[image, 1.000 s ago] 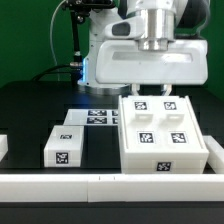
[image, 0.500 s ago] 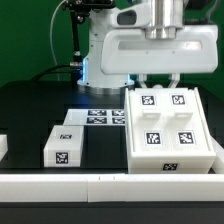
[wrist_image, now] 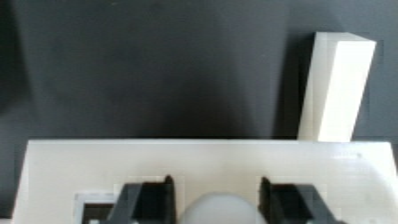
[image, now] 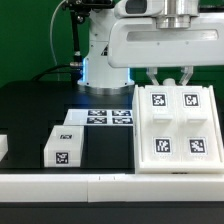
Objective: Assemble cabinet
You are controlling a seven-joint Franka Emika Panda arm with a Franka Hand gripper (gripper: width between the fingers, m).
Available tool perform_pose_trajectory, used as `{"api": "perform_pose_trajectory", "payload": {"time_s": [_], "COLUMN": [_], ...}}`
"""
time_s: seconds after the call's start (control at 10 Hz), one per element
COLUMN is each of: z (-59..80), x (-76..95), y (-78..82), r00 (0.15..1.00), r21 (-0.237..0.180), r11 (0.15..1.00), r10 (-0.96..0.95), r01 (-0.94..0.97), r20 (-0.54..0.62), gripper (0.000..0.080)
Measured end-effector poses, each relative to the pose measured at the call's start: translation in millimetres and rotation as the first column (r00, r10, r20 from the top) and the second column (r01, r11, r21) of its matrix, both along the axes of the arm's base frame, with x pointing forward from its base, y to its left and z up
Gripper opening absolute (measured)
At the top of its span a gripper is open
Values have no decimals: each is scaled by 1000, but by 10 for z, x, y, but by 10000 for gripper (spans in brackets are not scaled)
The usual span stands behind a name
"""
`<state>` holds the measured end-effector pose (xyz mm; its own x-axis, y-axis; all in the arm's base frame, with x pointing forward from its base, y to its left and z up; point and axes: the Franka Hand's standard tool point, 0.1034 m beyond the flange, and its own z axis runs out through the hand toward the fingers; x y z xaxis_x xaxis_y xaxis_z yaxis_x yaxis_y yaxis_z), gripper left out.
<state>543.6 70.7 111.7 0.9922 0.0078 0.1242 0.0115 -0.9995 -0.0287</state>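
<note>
I should keep holding the cabinet with my gripper, because the cabinet's lower edge is above the tabletop behind the front bar in the exterior view. I should move my gripper about 8 cm toward the front bar and about 2 cm up first, then let go of the cabinet.
The cabinet (image: pixel 178 135) is a large white box with several black-and-white tags on its front face. It sits at the exterior view's right, close to the front rail. My gripper (image: pixel 167 82) reaches down over its far edge, one finger on each side of a rounded white part there. In the wrist view the cabinet's flat white top (wrist_image: pixel 196 160) fills the near part. The two dark fingers (wrist_image: pixel 151 200) stand either side of a rounded white part of it, and the gripper (wrist_image: pixel 217 205) is shut on that part.
A smaller white block (image: pixel 64 146) with two tags lies at the exterior view's left of the cabinet. The marker board (image: pixel 110 117) lies behind it. A long white rail (image: pixel 70 185) runs along the front, and another rail (wrist_image: pixel 329 90) shows in the wrist view. A small white piece (image: pixel 4 148) sits at the left edge.
The gripper and the cabinet have moved together toward the exterior view's right. The small block and the marker board have stayed put.
</note>
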Motion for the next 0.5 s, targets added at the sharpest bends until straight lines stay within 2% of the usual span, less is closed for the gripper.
{"api": "perform_pose_trajectory", "payload": {"time_s": [0.1,0.2,0.5], "z": [1,53,180], "x": [-6,18,6], "y": [6,39,16], "r00": [1000,999,998], "r21": [-1,-4,3], "r11": [1000,1000,1000], "r10": [-2,-2,3], "r01": [2,2,-3], "r20": [-10,-51,-56], "gripper": [220,220,220]}}
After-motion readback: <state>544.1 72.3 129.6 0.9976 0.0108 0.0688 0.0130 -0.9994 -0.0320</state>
